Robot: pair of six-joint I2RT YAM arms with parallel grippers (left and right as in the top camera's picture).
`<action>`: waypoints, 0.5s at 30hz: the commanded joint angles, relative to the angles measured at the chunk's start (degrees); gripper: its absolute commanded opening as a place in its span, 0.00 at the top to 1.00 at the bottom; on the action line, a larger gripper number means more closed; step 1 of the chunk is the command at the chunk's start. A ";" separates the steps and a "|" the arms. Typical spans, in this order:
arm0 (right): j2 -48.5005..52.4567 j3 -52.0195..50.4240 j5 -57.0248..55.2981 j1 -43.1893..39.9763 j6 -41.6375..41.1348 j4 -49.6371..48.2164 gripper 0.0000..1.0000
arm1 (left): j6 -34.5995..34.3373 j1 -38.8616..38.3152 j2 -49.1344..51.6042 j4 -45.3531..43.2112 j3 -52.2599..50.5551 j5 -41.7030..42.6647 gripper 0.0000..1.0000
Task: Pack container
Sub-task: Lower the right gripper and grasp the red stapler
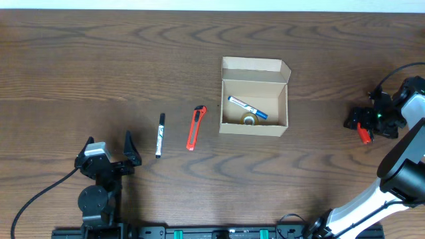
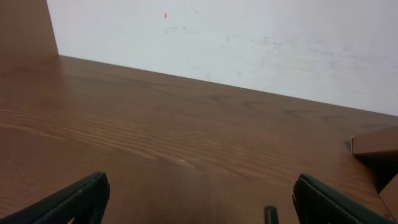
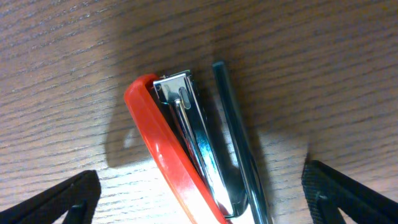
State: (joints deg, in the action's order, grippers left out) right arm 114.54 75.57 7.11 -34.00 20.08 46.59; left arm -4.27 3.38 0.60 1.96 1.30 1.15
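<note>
I will close my right gripper on the red stapler, because both fingers reach down to the tabletop, on either side of the stapler's body (image 1: 363, 134) (image 3: 202, 165).
The container (image 1: 254, 126) is a tan cardboard box, its flap lid open at the back. Inside lie a blue marker (image 1: 247, 108) and a roll of tape (image 1: 249, 120). A red box cutter (image 1: 194, 127) and a black marker (image 1: 159, 135) lie to its left. My right gripper (image 1: 362, 126) is open at the right edge, straddling a red stapler (image 3: 186, 155) that lies on the table between its fingers (image 3: 202, 199). My left gripper (image 1: 129, 151) is open and empty at the front left, beside the black marker, whose tip (image 2: 271, 214) shows in the left wrist view between the fingers (image 2: 199, 199).
The brown wooden table (image 1: 80, 66) spans the view. A white wall (image 2: 249, 43) stands behind its far edge. A cable (image 1: 33, 192) runs from the left arm's base at the front left, and another cable (image 1: 398, 70) loops by the right arm.
</note>
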 commanded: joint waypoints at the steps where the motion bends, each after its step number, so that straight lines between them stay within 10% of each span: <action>1: 0.92 -0.61 0.87 -0.20 -0.79 -0.15 0.07 | 0.00 0.24 -0.39 2.47 -1.03 -0.22 0.05; 15: 0.92 -0.70 0.87 -0.20 -2.12 -0.15 0.28 | 0.00 0.24 -0.39 2.49 -1.03 -0.22 0.05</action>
State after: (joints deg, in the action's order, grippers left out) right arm 114.54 75.35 7.31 -34.00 18.63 46.57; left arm -4.27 3.38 0.60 1.96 1.30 1.15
